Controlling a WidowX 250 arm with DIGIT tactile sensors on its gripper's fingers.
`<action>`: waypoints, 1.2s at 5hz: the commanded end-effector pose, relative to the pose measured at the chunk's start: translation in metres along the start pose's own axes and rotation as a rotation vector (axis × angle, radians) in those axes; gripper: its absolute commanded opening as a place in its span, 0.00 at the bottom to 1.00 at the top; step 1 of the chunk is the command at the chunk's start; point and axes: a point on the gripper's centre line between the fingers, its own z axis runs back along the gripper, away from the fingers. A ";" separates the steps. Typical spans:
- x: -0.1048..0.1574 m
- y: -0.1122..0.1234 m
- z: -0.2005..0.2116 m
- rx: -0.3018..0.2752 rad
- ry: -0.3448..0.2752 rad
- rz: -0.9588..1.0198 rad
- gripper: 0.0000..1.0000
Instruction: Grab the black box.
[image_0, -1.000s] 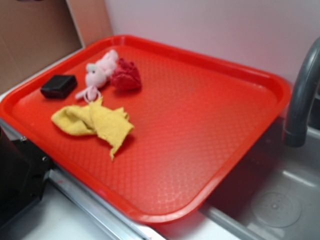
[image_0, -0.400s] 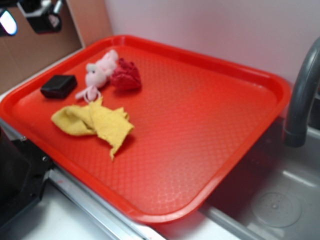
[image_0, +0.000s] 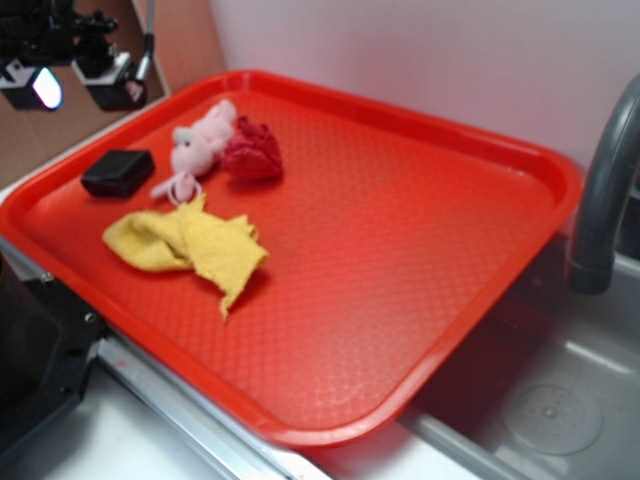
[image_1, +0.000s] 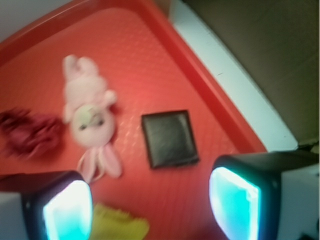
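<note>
My gripper still has to reach the black box (image_0: 118, 172) and grab its opposite side edges, so it can lift the box from the red tray.
The black box (image_0: 118, 172) (image_1: 170, 138) lies flat near the left corner of the red tray (image_0: 400, 240), beside the pink plush toy (image_0: 195, 150). My gripper (image_0: 78, 88) hangs in the air at the top left, above and behind the box, apart from it. Seen from the wrist, the gripper (image_1: 150, 207) is open, its two glowing pads wide apart with nothing between them. The box sits ahead of the fingertips (image_1: 67, 212), to the right of the plush (image_1: 90, 120).
A yellow cloth (image_0: 185, 245) lies crumpled in front of the box and plush. A red fuzzy object (image_0: 250, 152) sits right of the plush. A grey faucet (image_0: 605, 190) and a sink (image_0: 550, 400) are at the right. The tray rim (image_1: 210, 95) runs close to the box.
One second ago the gripper was almost wholly out of view. It has come in at the top left and moved down and to the right, toward the box. The objects on the tray have not moved.
</note>
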 end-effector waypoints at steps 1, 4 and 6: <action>0.013 0.012 -0.029 0.056 -0.024 0.006 1.00; 0.008 0.014 -0.074 0.096 0.036 -0.044 1.00; 0.005 0.018 -0.086 0.096 0.061 -0.086 0.85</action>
